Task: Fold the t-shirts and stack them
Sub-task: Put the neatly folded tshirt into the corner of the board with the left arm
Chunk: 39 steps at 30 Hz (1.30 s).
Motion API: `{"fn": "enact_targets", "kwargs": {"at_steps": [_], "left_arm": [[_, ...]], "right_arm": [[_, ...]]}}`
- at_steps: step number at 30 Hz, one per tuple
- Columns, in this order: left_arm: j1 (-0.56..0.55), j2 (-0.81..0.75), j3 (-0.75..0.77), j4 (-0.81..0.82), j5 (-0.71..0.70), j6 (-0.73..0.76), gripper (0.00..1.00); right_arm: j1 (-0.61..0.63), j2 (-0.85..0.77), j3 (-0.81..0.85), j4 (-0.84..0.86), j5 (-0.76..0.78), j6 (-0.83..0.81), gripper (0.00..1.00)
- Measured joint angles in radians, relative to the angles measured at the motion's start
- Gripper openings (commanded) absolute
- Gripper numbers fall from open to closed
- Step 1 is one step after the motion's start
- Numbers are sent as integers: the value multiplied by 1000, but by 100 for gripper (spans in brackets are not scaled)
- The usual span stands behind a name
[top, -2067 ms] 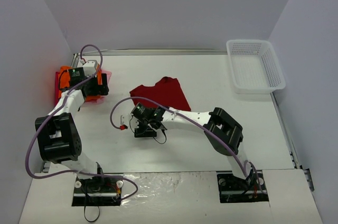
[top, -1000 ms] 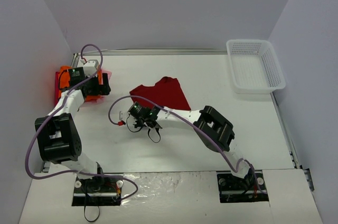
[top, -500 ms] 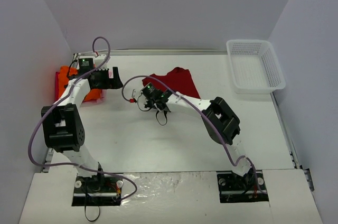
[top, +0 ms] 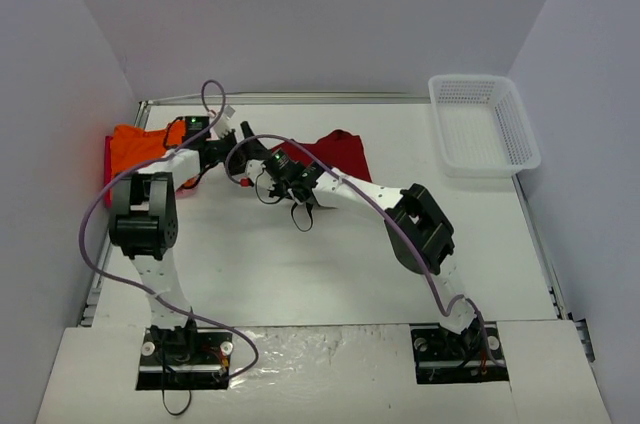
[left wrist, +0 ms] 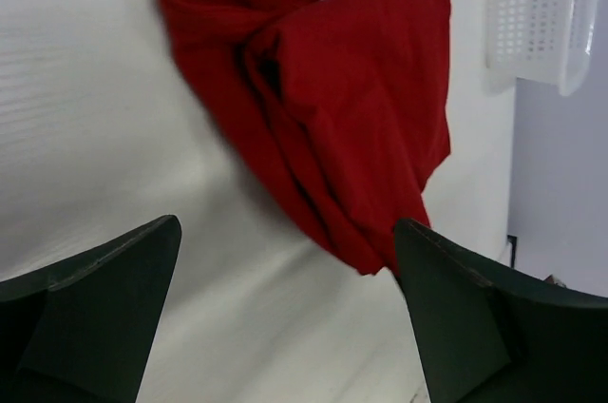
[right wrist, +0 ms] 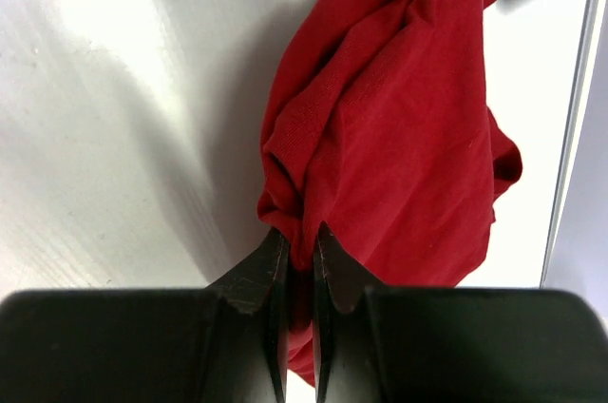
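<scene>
My left gripper grips the dark red t-shirt by its edge [left wrist: 372, 253] facing the orange t-shirt next, so the t-shirt's body stays free for stacking.
The dark red t-shirt [top: 338, 151] lies bunched at the back middle of the table. My right gripper [top: 285, 172] is shut on a fold at the shirt's near edge [right wrist: 300, 237], and the rest of the cloth [right wrist: 399, 118] spreads beyond the jaws. My left gripper [top: 228, 139] hovers just left of it, open, with nothing between its fingers [left wrist: 287, 232]; the red shirt [left wrist: 342, 99] lies ahead of them. The bright orange t-shirt [top: 140, 144] lies at the far left, with a pinkish-red cloth edge [top: 108, 172] under it.
A white mesh basket [top: 484, 124] stands at the back right, also seen as the basket [left wrist: 541, 4] from the left wrist. The table's back rim [top: 300, 99] runs just behind the shirts, and grey walls close in on both sides.
My right gripper has pulled the red shirt back and slightly right. My left arm has swung off the orange shirt towards the red one, still open.
</scene>
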Motion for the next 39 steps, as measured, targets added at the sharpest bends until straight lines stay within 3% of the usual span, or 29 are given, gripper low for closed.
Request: {"fn": "enact_targets", "kwargs": {"at_steps": [5, 9, 23, 26, 33, 34, 36, 37, 39], "left_arm": [[-109, 112, 7, 119, 50, -180, 94], [-132, 187, -2, 232, 103, -327, 94], [-145, 211, -61, 447, 98, -517, 94], [-159, 220, -61, 477, 101, -532, 100], [-177, 253, -60, 531, 112, -568, 68], [-177, 259, -59, 536, 113, -572, 57], [-179, 270, -59, 536, 108, -572, 47], [-180, 278, -59, 536, 106, -572, 25], [-182, 289, -58, 530, 103, -571, 11]], "right_arm": [[0, 0, 0, -16, 3, 0, 0], [0, 1, 1, -18, 4, 0, 0], [9, 67, 79, -55, 4, 12, 0], [13, 67, 84, -63, 4, 12, 0], [14, 66, 84, -78, 5, 12, 0], [14, 67, 84, -78, 5, 12, 0], [14, 67, 84, -78, 5, 12, 0], [14, 67, 84, -79, 6, 12, 0], [14, 66, 84, -83, 8, 13, 0]]}}
